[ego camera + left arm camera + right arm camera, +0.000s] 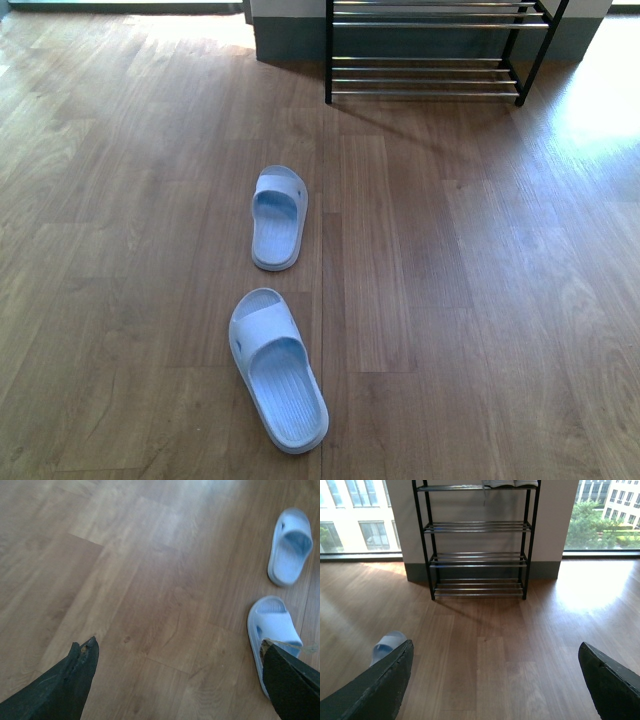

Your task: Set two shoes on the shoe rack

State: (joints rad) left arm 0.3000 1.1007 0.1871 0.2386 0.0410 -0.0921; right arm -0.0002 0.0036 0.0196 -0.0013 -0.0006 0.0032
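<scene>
The pale blue slide sandal will go on the shoe rack (430, 50), so the robot's left gripper will next pinch the sandal by its strap (262, 327).
Two pale blue slide sandals lie on the wood floor: the near shoe (277, 366) and the far shoe (279, 217), toes pointing toward the shoe rack (430, 50) at the back. Neither arm shows in the front view. My left gripper (180, 652) is open above bare floor, one finger overlapping the near shoe (272, 625); the far shoe (290, 546) lies beyond. My right gripper (495, 652) is open, empty, facing the black-framed rack (477, 555). A bit of a blue shoe (385, 645) peeks past its finger. Pale soles (510, 483) rest on the rack's top shelf.
A grey wall base (290, 40) runs behind the rack. Large windows (355, 515) flank the wall, and bright sunlight falls on the floor (600, 100) to the right of the rack. Wood floor stretches between shoes and rack.
</scene>
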